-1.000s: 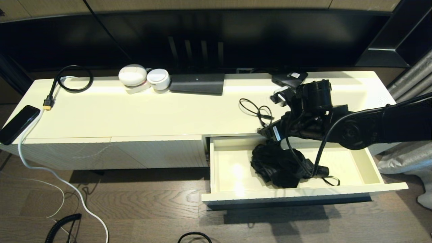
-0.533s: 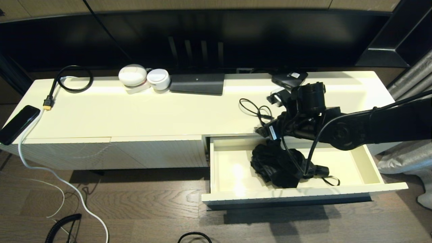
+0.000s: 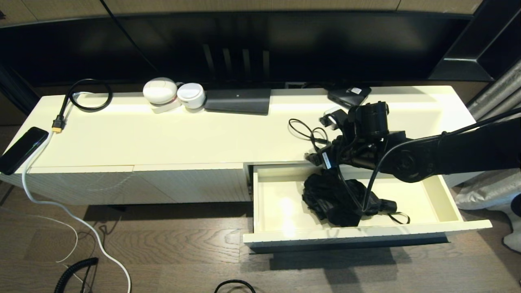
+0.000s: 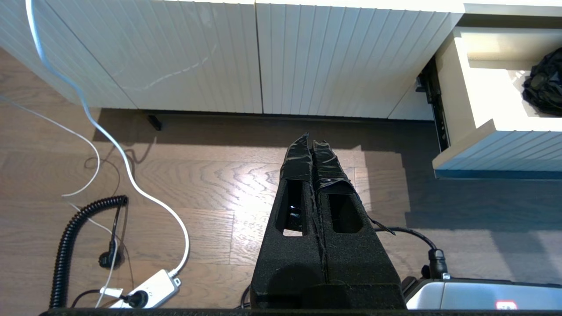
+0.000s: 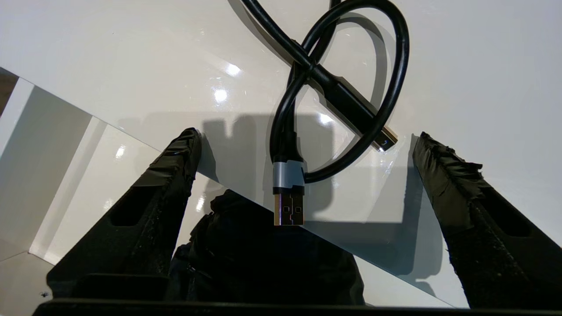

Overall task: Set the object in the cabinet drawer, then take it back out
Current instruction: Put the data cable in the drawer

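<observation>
My right gripper closes now, as both fingertips reach down to the cabinet top [image 5: 387, 168] on either side of the plug [image 5: 288, 181]. Closing now would catch the USB cable.
The cabinet drawer [image 3: 366, 236] stands pulled out at the right, cream inside, and also shows in the left wrist view [image 4: 483, 131]. A crumpled black bundle with a strap [image 3: 331, 199] lies in its middle [image 4: 544, 83] [image 5: 263, 263]. My right gripper [image 3: 319, 138] hovers open above the cabinet top's front edge, just behind the drawer. A looped black USB cable [image 3: 309, 132] lies on the top between its spread fingers [image 5: 307, 135], untouched. The cable's plug [image 5: 288, 206] overhangs the edge. My left gripper [image 4: 311, 140] hangs shut and empty over the wooden floor, left of the drawer.
On the cabinet top [image 3: 183, 138] are two white round devices [image 3: 173, 93], a dark flat box [image 3: 238, 101], a small black box [image 3: 349, 95], a black cable loop [image 3: 87, 95] and a phone [image 3: 22, 148]. White and coiled cords lie on the floor [image 4: 127, 175].
My right arm has slid a little to the left and lower, toward the cable on the cabinet top, fingers still wide. The black bundle in the drawer has not moved.
</observation>
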